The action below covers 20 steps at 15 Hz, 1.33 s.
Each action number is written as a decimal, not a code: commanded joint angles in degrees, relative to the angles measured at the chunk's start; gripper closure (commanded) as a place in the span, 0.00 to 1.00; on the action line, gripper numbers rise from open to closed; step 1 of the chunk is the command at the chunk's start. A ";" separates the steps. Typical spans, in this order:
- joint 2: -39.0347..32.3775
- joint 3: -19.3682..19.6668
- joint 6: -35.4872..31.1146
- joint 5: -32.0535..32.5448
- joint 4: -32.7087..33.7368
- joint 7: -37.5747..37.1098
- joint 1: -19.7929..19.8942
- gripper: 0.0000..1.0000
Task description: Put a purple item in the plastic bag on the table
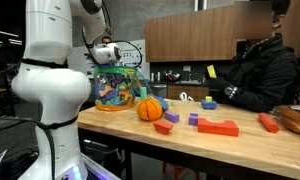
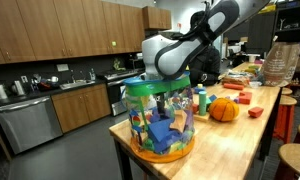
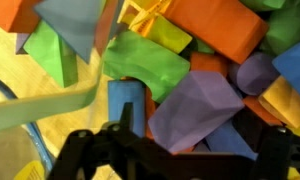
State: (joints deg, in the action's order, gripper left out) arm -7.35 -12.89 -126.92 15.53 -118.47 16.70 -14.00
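My gripper should close on the purple block: my fingers are on either side, one down at the blue piece beside it.
The plastic bag [image 1: 118,88] is clear, bulging with many-coloured toys, and stands at the end of the light wood table [image 1: 190,137]; it also shows in an exterior view [image 2: 162,120]. My gripper [image 2: 162,98] reaches down into the bag's open top. In the wrist view the gripper [image 3: 195,138] has its dark fingers spread wide, and a purple block [image 3: 195,105] lies between them on the pile of green, orange, blue and yellow pieces. The fingers do not appear to touch the block.
An orange ball [image 1: 150,109] sits beside the bag. Red blocks [image 1: 218,127], a small purple block [image 1: 194,119] and other toys lie along the table. A person in black [image 1: 260,70] stands at the far end. Kitchen counters [image 2: 50,95] stand behind.
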 commanded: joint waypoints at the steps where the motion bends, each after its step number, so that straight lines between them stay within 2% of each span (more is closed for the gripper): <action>1: 0.57 0.08 0.48 2.86 -0.72 -2.51 -0.14 0.00; 3: 0.73 -0.01 0.96 3.25 -0.64 -2.54 -0.14 0.01; 4: 0.71 -0.06 0.88 3.25 -0.67 -2.41 -0.14 0.25; 6: 0.74 -0.15 0.74 2.81 -0.73 -2.05 -0.14 0.28; 7: 0.71 -0.19 0.68 2.71 -0.76 -2.00 -0.15 0.33; 13: 1.73 -0.41 0.29 1.68 -1.04 -1.47 -0.05 0.80; 14: 2.59 -0.56 0.29 1.07 -1.31 -1.24 -0.03 0.83; 20: 11.21 -1.41 5.16 -0.22 -2.42 1.30 -0.32 0.83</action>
State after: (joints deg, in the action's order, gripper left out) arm -2.60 -13.91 -124.58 16.56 -118.82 15.75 -14.22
